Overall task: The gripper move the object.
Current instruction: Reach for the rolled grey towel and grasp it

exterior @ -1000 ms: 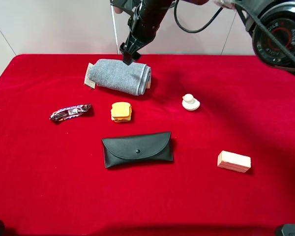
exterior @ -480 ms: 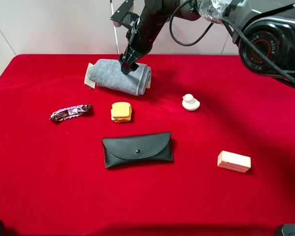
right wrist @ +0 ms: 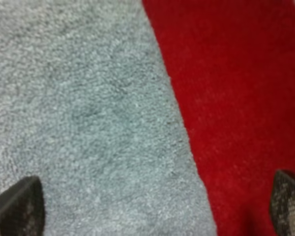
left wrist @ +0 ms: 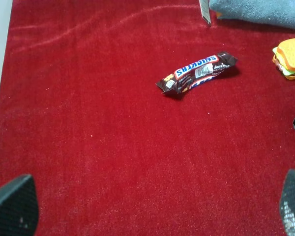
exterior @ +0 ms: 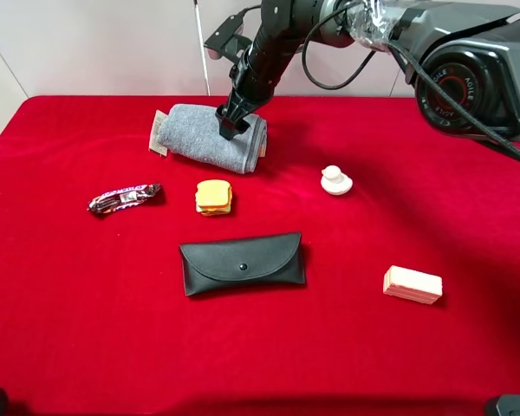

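The rolled grey towel (exterior: 199, 137) needs to move across the red table, so my right gripper will grab it by its folded edge (exterior: 244, 143) next.
The rolled grey towel (exterior: 199, 137) lies at the back of the red table (exterior: 69, 286), with a small tan tag (exterior: 159, 133) at its left end. My right gripper (exterior: 229, 123) reaches across from the right and is down on the towel's right part. In the right wrist view the towel (right wrist: 88, 123) fills the space under the right gripper (right wrist: 152, 211), whose jaws stand wide open over the towel's edge. My left gripper (left wrist: 152, 206) is open and empty above bare red cloth; a strip of the towel (left wrist: 265, 10) shows far from it.
A Snickers bar (exterior: 124, 198) (left wrist: 196, 73) lies left of a toy sandwich (exterior: 214, 197) (left wrist: 291, 58). A flat black snap pouch (exterior: 243, 263) lies in the middle. A small white knob-shaped piece (exterior: 335, 180) and a tan block (exterior: 412, 284) lie to the right.
My right gripper has come down from above the towel's back edge and shifted slightly right, so it now sits on the towel. The towel has not moved.
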Action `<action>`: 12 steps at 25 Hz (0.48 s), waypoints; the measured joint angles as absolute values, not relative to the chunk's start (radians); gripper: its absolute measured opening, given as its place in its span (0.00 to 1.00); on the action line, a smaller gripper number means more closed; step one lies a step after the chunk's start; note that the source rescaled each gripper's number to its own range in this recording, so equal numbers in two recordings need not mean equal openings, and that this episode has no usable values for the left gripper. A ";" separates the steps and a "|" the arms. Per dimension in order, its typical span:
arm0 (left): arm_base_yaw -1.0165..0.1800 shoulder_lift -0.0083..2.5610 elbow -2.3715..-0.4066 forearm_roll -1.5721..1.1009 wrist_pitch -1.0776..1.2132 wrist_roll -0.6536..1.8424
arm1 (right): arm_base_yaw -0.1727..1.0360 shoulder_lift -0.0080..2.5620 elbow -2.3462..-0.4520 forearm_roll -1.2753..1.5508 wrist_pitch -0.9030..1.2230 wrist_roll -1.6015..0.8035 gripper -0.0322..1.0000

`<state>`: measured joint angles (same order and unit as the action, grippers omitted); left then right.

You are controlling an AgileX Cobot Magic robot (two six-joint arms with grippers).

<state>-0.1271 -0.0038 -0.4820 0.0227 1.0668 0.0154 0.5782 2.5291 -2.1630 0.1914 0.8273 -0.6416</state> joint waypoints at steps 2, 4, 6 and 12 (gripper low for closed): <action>-0.127 -0.004 -0.482 0.023 1.067 0.015 | 0.578 2.538 -2.165 0.205 0.830 -0.642 1.00; -0.127 -0.004 -0.482 0.023 1.067 0.015 | 0.578 2.547 -2.166 0.221 0.833 -0.642 1.00; -0.127 -0.004 -0.482 0.023 1.067 0.015 | 0.578 2.554 -2.166 0.235 0.838 -0.642 1.00; -0.127 -0.004 -0.482 0.023 1.067 0.015 | 0.575 2.557 -2.166 0.251 0.858 -0.642 1.00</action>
<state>-0.1271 -0.0038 -0.4820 0.0227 1.0668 0.0154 0.5746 2.5568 -2.1662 0.2508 0.8578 -0.6416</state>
